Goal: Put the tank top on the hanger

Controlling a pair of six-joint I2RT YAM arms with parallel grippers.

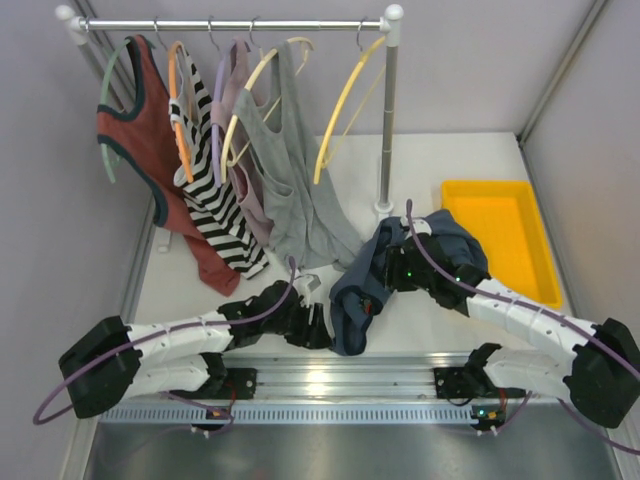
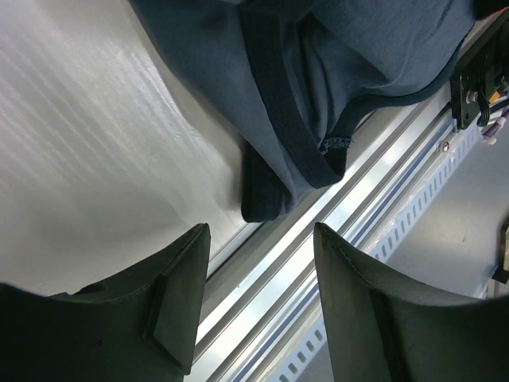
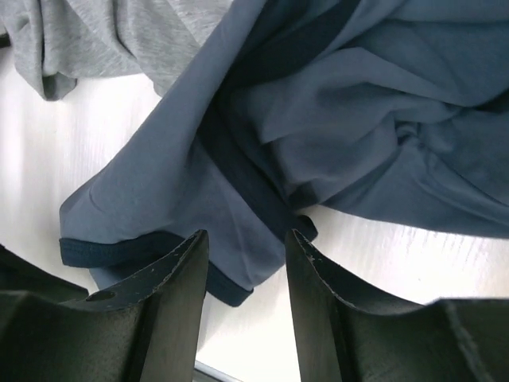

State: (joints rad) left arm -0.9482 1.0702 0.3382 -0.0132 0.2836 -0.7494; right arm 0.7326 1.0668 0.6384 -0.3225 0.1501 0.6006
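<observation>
I next need to grip the tank top's drooping end with my left gripper at its dark-trimmed tip (image 1: 347,344) (image 2: 270,192), to spread the tank top open for the hanger.
The slate-blue tank top (image 1: 365,280) lies crumpled on the white table between the two arms, one end draping over the near edge. The bright yellow hanger (image 1: 345,105) hangs bare at the right end of the rack. My left gripper (image 1: 318,325) sits just left of the drooping end. In the left wrist view that gripper (image 2: 261,239) is open and holds nothing, with the tank top (image 2: 302,95) ahead of the tips. My right gripper (image 3: 246,239) is open low over the tank top (image 3: 358,119), a dark-trimmed corner lying between its tips, unpinched.
The rack (image 1: 235,22) carries a rust-red top, a striped top, a pinkish top and a grey tank top (image 1: 295,190) on other hangers. A yellow tray (image 1: 505,235) stands at the right. The aluminium rail (image 2: 318,239) runs along the near edge.
</observation>
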